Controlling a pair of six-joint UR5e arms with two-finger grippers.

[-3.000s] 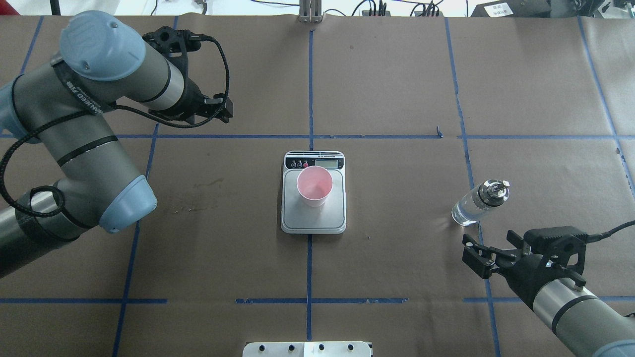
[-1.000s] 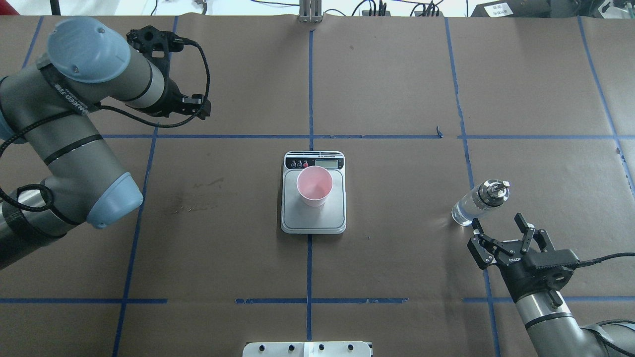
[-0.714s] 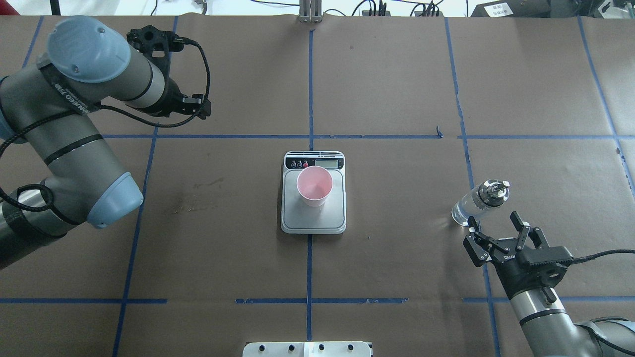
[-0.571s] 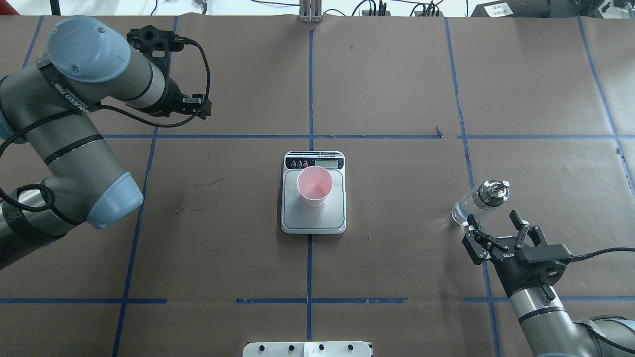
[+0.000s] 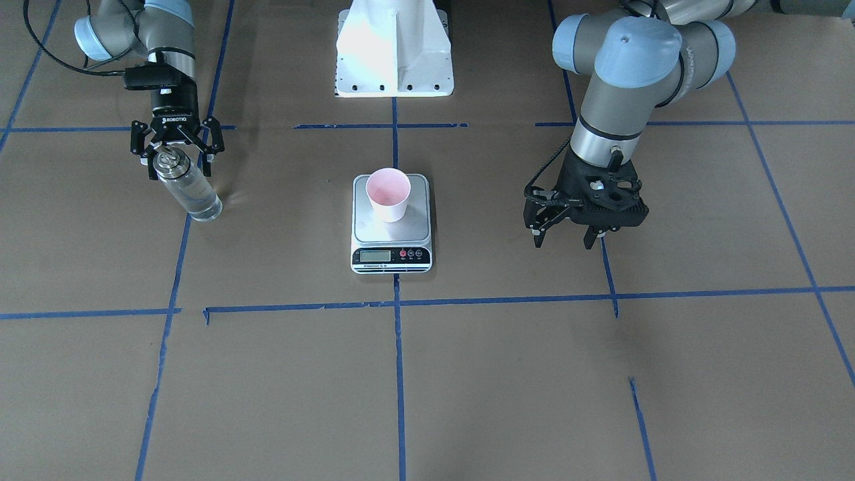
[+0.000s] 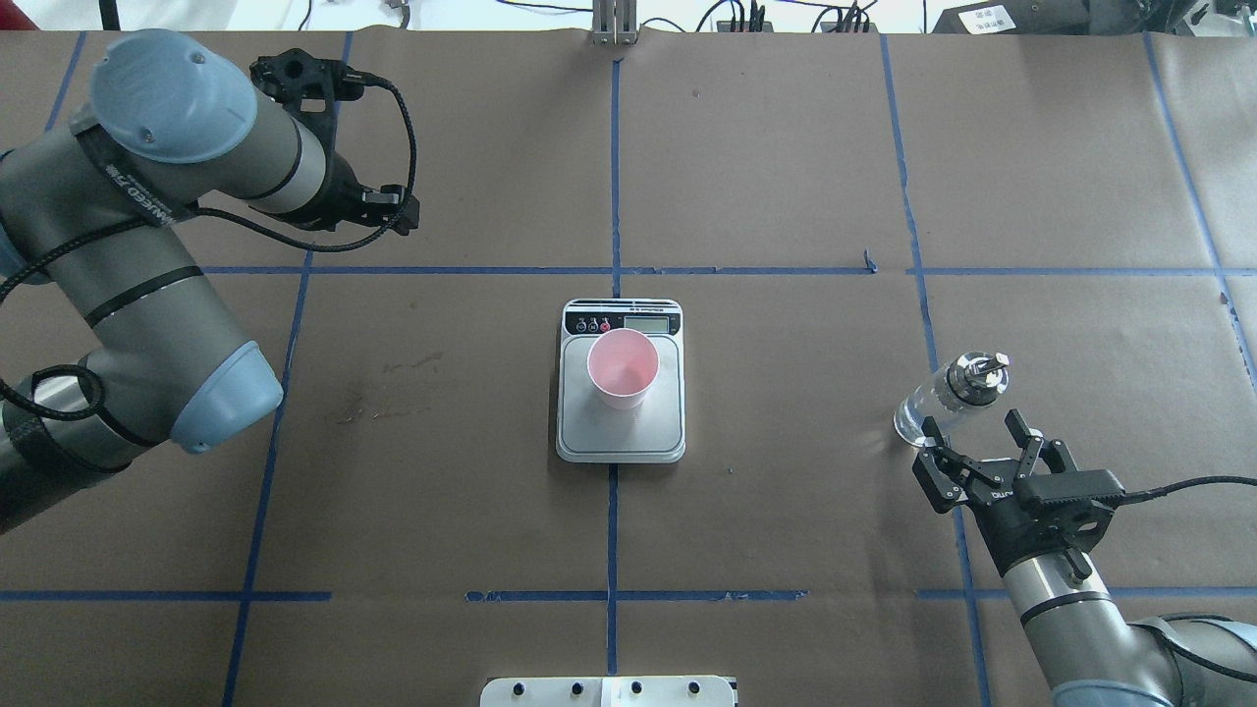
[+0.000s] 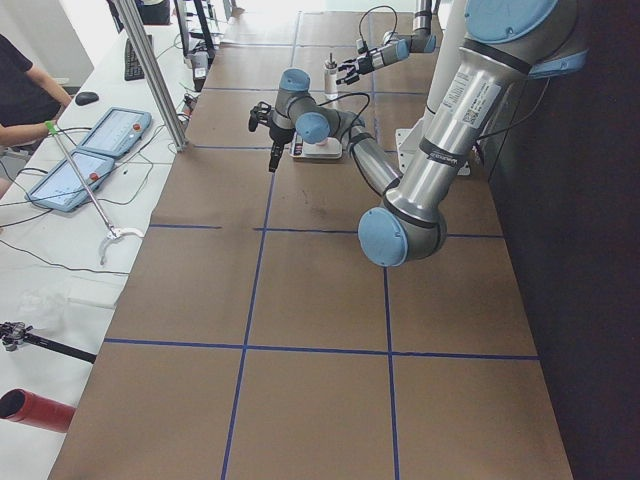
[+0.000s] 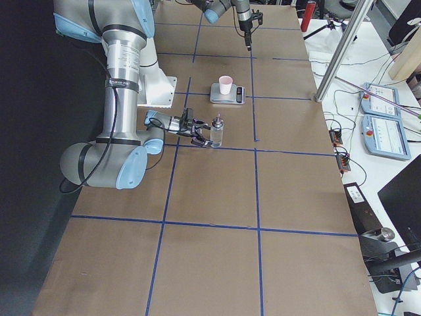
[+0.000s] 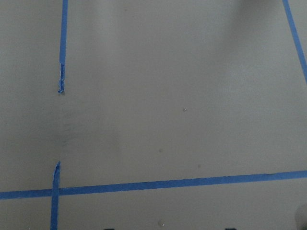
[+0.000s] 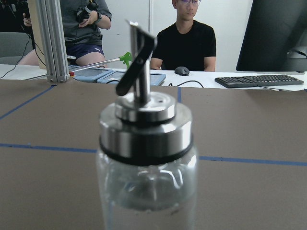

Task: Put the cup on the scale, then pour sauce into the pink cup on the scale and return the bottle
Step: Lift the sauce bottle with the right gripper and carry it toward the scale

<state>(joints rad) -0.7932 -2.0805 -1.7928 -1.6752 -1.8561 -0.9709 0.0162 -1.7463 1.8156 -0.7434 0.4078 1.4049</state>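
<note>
The fingers barely reach past the silver cap's sides, so it is too early to close on the bottle. My right gripper moves forward first, then closes.
The pink cup [image 6: 622, 368] [image 5: 387, 194] stands upright on the steel plate of the scale [image 6: 658, 432] [image 5: 374, 227] at the table's middle. The clear glass bottle [image 6: 948, 398] [image 5: 194, 194] with its silver cap and spout stands upright on the robot's right side. My right gripper [image 6: 972, 432] [image 5: 175, 150] is open and level, its fingertips just reaching either side of the bottle without gripping it. In the right wrist view the bottle [image 10: 146, 158] fills the centre, very close. My left gripper [image 6: 401, 211] [image 5: 564, 237] hangs open and empty over bare table, far left of the scale.
Brown paper with blue tape lines covers the table. The robot's white base plate [image 5: 394, 47] sits at the near edge and a metal post [image 6: 614, 25] at the far edge. People [image 10: 189, 33] sit at desks beyond the table.
My right gripper has turned to face the bottle and moved forward until its open fingers reach it. The left arm drew back to the left, then stayed still. Cup and bottle have not moved.
</note>
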